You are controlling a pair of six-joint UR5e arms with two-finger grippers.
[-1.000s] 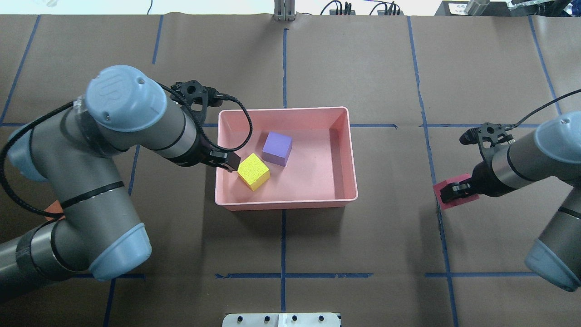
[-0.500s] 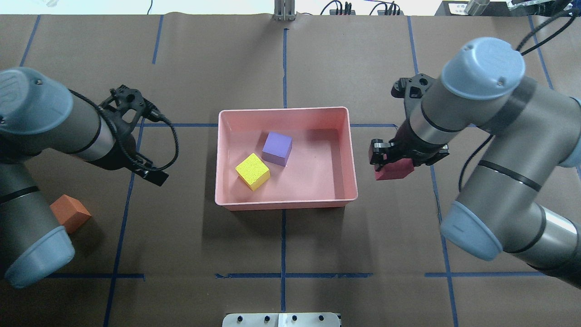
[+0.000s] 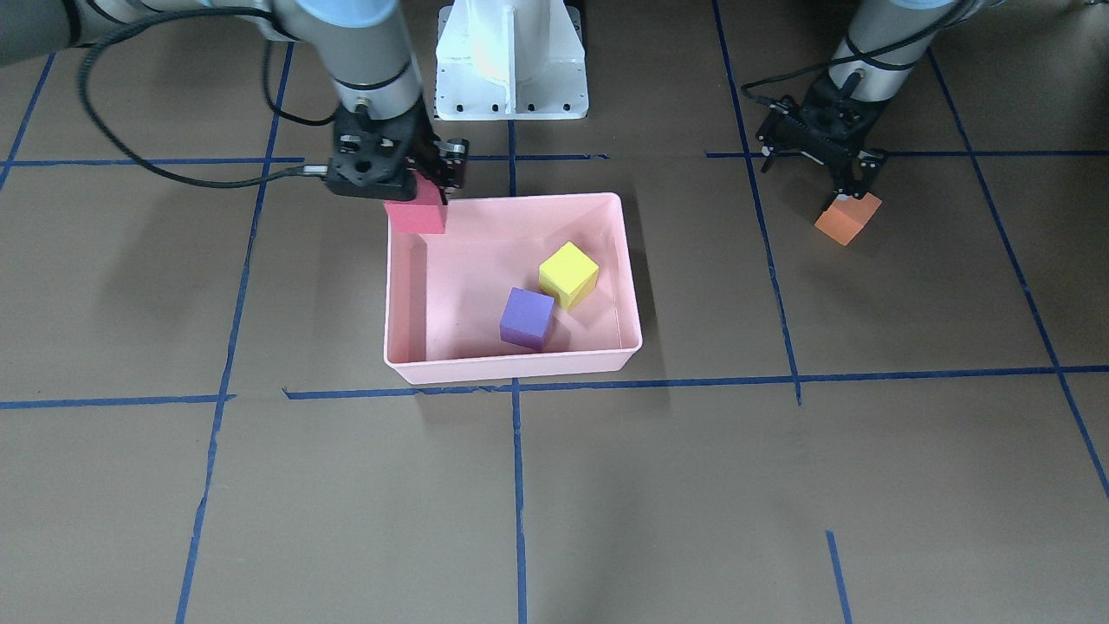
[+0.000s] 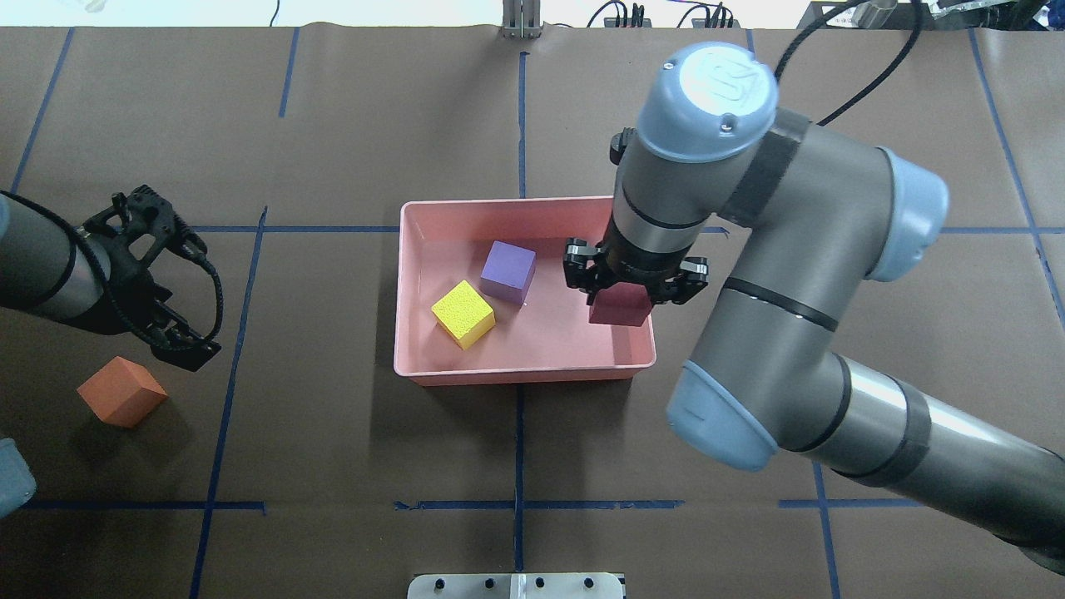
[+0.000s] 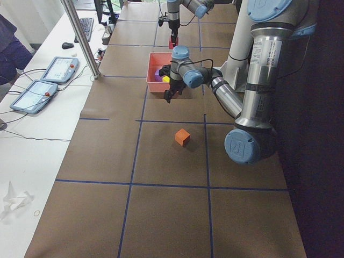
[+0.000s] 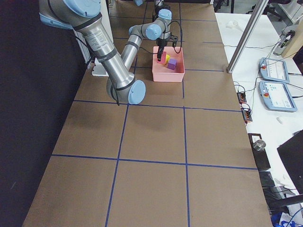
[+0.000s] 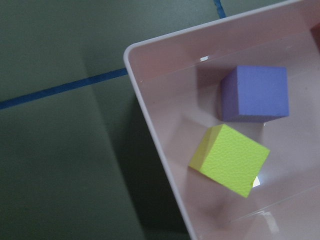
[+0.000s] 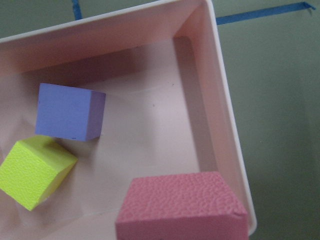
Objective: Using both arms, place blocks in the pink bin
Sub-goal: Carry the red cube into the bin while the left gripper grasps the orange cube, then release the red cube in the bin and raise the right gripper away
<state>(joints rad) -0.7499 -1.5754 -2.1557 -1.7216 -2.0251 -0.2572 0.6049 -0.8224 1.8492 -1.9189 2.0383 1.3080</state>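
Observation:
The orange block [image 3: 847,218] has to go into the pink bin [image 3: 468,291], so my left gripper next needs to grab the orange block by its opposite sides.
The pink bin [image 4: 524,202] sits mid-table and holds the yellow-green block [image 4: 463,314] and the purple block [image 4: 507,271]. My right gripper [image 4: 620,298] is shut on the red block [image 4: 620,309] and holds it over the bin's right near corner, above the floor; the front-facing view shows the red block [image 3: 417,214] at that corner's rim. The right wrist view shows the red block [image 8: 182,207] above the bin [image 8: 225,115]. My left gripper [image 3: 853,184] is open and empty just above and beside the orange block [image 3: 847,218], which lies on the table at the far left [image 4: 122,391].
The white pedestal [image 3: 511,61] stands at the robot's side of the table. Blue tape lines [image 4: 519,449] cross the brown table cover. A white bench with tablets [image 5: 40,88] runs along the far side.
My left gripper let go of the yellow-green block in the bin and drew back left to the orange block. My right gripper carried the red block from the far right to over the bin.

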